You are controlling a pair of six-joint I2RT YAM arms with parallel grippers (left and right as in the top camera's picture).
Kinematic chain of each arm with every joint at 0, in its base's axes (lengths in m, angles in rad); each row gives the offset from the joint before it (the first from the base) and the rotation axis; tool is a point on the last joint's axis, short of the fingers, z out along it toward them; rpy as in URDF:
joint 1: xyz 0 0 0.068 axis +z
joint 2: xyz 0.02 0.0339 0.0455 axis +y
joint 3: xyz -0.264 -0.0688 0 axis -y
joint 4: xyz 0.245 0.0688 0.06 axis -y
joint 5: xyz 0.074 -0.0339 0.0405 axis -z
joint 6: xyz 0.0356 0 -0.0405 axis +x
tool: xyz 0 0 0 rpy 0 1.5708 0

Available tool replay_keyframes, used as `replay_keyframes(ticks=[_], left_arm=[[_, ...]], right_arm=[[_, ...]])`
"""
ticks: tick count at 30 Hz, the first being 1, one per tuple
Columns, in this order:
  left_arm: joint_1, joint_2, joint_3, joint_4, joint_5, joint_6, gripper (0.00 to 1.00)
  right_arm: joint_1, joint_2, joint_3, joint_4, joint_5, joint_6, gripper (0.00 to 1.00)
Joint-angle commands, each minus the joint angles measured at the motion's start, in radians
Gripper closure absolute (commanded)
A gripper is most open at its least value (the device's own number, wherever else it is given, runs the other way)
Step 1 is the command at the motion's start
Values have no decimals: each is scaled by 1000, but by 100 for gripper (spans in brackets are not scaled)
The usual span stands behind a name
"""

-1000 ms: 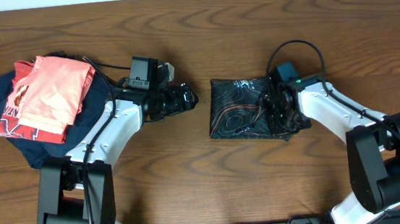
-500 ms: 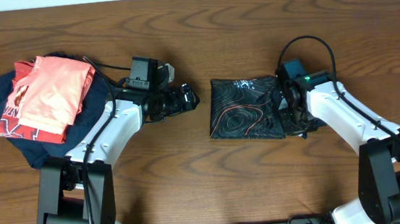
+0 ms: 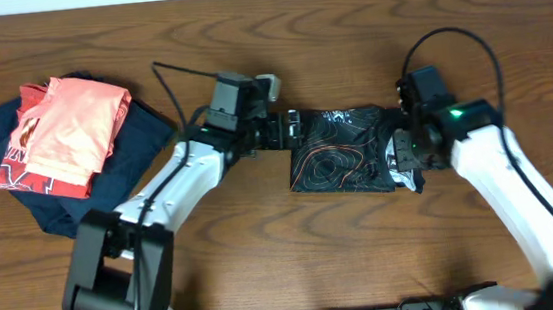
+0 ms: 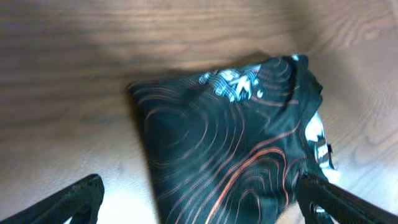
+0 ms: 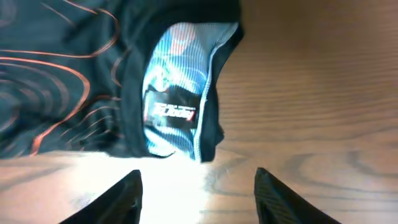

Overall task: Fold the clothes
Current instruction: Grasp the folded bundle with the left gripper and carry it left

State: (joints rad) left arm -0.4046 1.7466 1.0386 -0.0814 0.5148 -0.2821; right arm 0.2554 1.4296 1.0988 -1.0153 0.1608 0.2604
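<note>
My left gripper will next take hold of the black garment at the edge (image 3: 297,158) (image 4: 153,163) opposite its collar, and then I will stack it on the folded clothes.
The clothes (image 3: 341,150) are a black garment with red and white swirl lines, lying folded into a small rectangle at the table's middle. My left gripper (image 3: 292,129) hovers at its upper left edge. In the left wrist view it (image 4: 202,202) is open wide, with the garment (image 4: 236,143) spread under and between the fingers (image 4: 81,196). My right gripper (image 3: 404,155) is at the garment's right edge. In the right wrist view it (image 5: 199,199) stands open over bare wood, just short of the collar with its light blue lining and label (image 5: 174,106).
A pink-and-red printed shirt (image 3: 68,128) lies folded on a navy garment (image 3: 118,174) at the far left of the wooden table (image 3: 285,255).
My left arm has swung right from beside the pile to the garment's left edge, opening wider. My right gripper has opened, let go of the garment and drawn back to its right edge.
</note>
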Motion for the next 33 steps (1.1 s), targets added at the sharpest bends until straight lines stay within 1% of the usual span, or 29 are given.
replay_keyframes(ticks=[1, 7, 11, 13, 17, 18, 20, 21, 22, 24, 25, 26, 28, 33], left_arm=[[-6, 71, 5, 38, -2, 18, 2], [-8, 182, 5, 130, 11, 12, 1], [-18, 249, 5, 216, 108, -30, 2], [-34, 277, 5, 250, 137, -49, 6], [-82, 312, 5, 275, 140, -51, 15], [-92, 315, 5, 276, 140, -46, 17], [-108, 314, 5, 282, 141, -13, 18], [-112, 314, 6, 290, 145, 2, 22], [-112, 314, 6, 303, 161, 21, 30], [-106, 313, 8, 330, 203, 44, 57], [-96, 309, 12, 330, 208, 41, 80], [-85, 301, 16, 323, 208, 36, 90], [-55, 278, 21, 307, 207, 35, 94], [65, 156, 21, 249, 203, 66, 94]], right_arm=[[-8, -87, 14, -39, 4, 12, 42], [-28, -189, 14, -101, 4, 4, 38], [-44, -215, 14, -119, 3, 4, 38], [-50, -215, 14, -127, 4, 4, 38], [-54, -215, 14, -139, 4, 4, 38], [-54, -215, 14, -140, 4, 4, 38], [-55, -215, 14, -138, 4, 4, 39], [-55, -215, 14, -137, 4, 4, 39], [-55, -215, 14, -137, 4, 4, 38], [-55, -215, 14, -138, 8, 4, 39], [-55, -215, 14, -138, 8, 4, 38], [-55, -215, 14, -137, 8, 4, 39], [-55, -215, 14, -137, 8, 4, 39], [-63, -215, 14, -138, 8, 4, 39]])
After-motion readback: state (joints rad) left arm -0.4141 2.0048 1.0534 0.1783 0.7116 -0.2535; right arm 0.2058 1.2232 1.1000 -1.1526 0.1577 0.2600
